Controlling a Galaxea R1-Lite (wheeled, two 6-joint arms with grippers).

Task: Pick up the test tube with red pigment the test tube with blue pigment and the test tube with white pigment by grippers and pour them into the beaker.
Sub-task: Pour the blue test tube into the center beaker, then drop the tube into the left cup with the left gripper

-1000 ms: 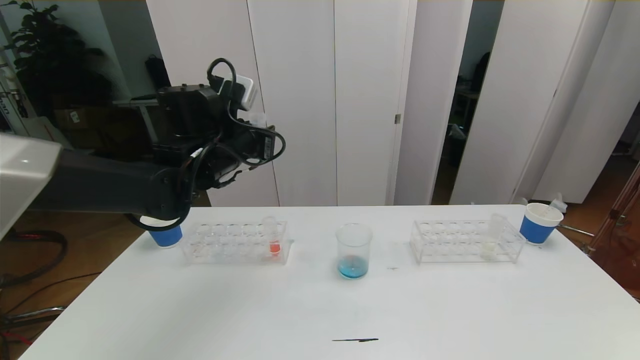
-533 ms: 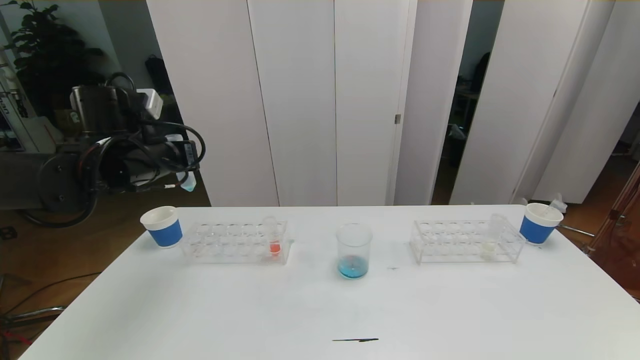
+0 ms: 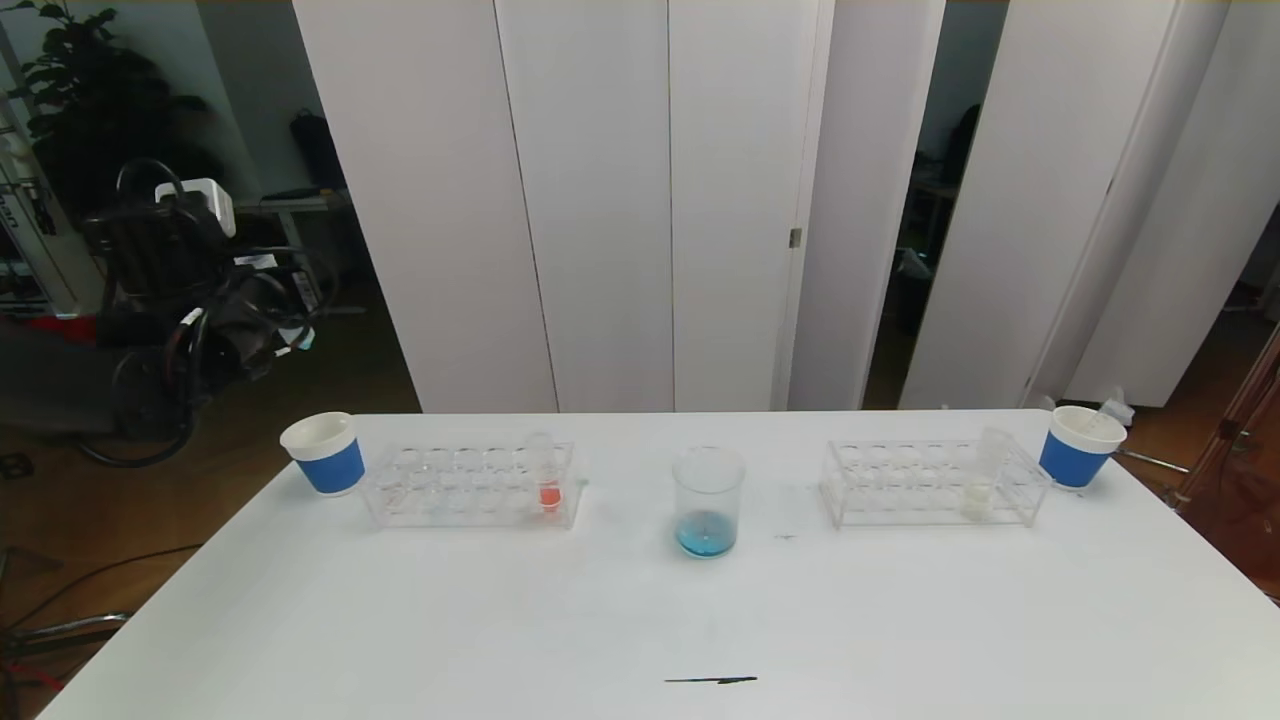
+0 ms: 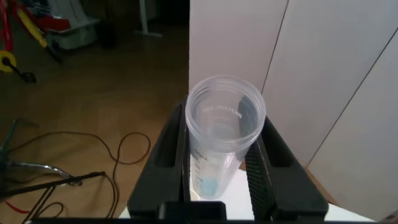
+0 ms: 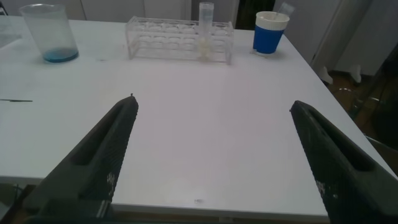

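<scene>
My left gripper holds the tube and should keep holding it, because the tube's lower end is high above the paper cup in the head view. I should lower my left gripper about 16 cm first, then let go of the tube.
My left gripper (image 3: 283,335) hangs in the air high above the paper cup at the table's far left corner, shut on the test tube with blue pigment (image 4: 224,134). In the left wrist view only a trace of blue shows at the tube's bottom. The beaker (image 3: 707,500) stands mid-table with blue liquid in it. The test tube with red pigment (image 3: 548,478) stands upright in the left rack (image 3: 440,490). The test tube with white pigment (image 3: 979,488) stands in the right rack (image 3: 900,485). My right gripper (image 5: 212,104) is open and empty, low by the table's near right side, out of the head view.
A blue-banded paper cup (image 3: 324,453) stands left of the left rack, another (image 3: 1079,432) at the far right corner. A thin black mark (image 3: 710,681) lies near the table's front edge. White doors stand behind the table.
My left arm has swung left and back, from above the left rack to high above the left paper cup, carrying the tube. Nothing on the table has moved.
</scene>
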